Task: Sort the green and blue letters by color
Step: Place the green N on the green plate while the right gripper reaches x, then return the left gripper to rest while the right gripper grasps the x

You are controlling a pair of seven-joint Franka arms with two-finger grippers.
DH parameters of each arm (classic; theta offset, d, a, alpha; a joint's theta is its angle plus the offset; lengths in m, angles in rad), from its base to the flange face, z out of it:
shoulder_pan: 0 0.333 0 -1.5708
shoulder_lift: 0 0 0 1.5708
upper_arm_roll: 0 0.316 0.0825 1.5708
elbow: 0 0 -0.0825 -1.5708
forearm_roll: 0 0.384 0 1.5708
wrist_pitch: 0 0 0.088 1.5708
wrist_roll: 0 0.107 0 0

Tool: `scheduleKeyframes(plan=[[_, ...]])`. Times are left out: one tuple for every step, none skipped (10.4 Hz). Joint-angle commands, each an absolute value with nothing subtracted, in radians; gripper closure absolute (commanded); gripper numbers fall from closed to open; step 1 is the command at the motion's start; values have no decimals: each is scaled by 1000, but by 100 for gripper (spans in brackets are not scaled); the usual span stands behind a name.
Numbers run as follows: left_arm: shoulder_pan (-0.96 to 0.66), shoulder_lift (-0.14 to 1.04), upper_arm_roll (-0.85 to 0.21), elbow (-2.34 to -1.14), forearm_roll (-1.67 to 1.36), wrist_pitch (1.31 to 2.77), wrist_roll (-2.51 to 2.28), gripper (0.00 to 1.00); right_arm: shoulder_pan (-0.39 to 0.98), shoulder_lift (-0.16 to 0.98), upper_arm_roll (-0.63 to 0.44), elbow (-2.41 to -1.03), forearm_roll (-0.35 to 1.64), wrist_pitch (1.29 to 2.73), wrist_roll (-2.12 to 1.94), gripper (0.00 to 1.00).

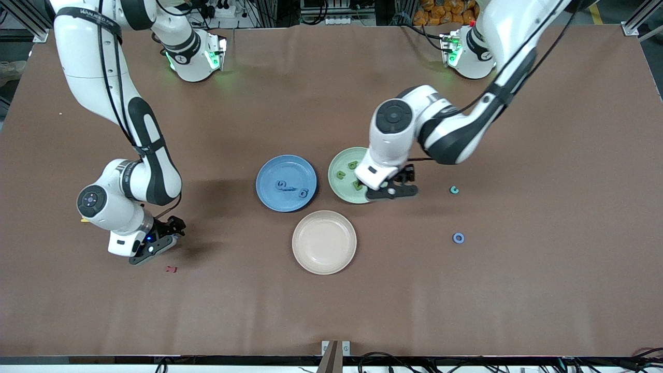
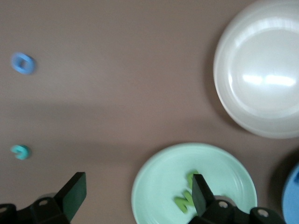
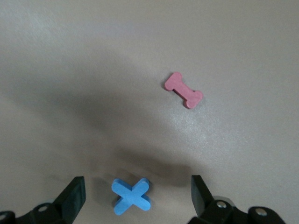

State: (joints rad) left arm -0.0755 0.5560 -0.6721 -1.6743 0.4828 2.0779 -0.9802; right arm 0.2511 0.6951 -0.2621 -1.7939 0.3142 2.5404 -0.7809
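Observation:
I should grab the blue X by the ends of its crossed arms with my right gripper next, to sort the letter onto the blue plate (image 1: 274,168).
A blue plate (image 1: 274,168) holds blue letters (image 1: 281,184). Beside it a green plate (image 1: 339,158) holds green letters (image 1: 340,175). My left gripper (image 1: 393,189) hangs open and empty over the green plate's edge (image 2: 154,186), with a green letter (image 2: 184,199) by one finger. A blue O (image 1: 458,238) (image 2: 23,63) and a teal-green C (image 1: 454,190) (image 2: 20,151) lie loose toward the left arm's end. My right gripper (image 1: 155,243) is open low over the table, with a blue X (image 3: 131,196) lying between its fingers (image 3: 74,193).
An empty beige plate (image 1: 300,228) (image 2: 261,70) sits nearer the front camera than the two coloured plates. A dark red letter (image 1: 171,269) (image 3: 183,90) lies next to the right gripper. A small yellow piece (image 1: 84,219) shows by the right arm's wrist.

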Motion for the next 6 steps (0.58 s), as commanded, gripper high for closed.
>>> scheduleKeyframes(plan=[[46,485,-680,-1631,479,2029,-855,0,227,687,-241,-1845,302,2602,-822,0],[66,445,-673,-1638,471,2016,-780,0,227,686,-239,-1851,302,2605,-822,0],[58,402,-631,-1641,457,1973,-643,0,227,684,-239,-1856,304,2612,-822,0],[10,349,-535,-1643,381,1944,-489,0,227,681,-239,-1858,304,2612,-821,0],[-26,300,-420,-1638,267,1910,-372,0,229,678,-239,-1858,304,2612,-821,0],[-44,255,-338,-1638,185,1882,-248,0,229,675,-239,-1864,304,2612,-821,9]])
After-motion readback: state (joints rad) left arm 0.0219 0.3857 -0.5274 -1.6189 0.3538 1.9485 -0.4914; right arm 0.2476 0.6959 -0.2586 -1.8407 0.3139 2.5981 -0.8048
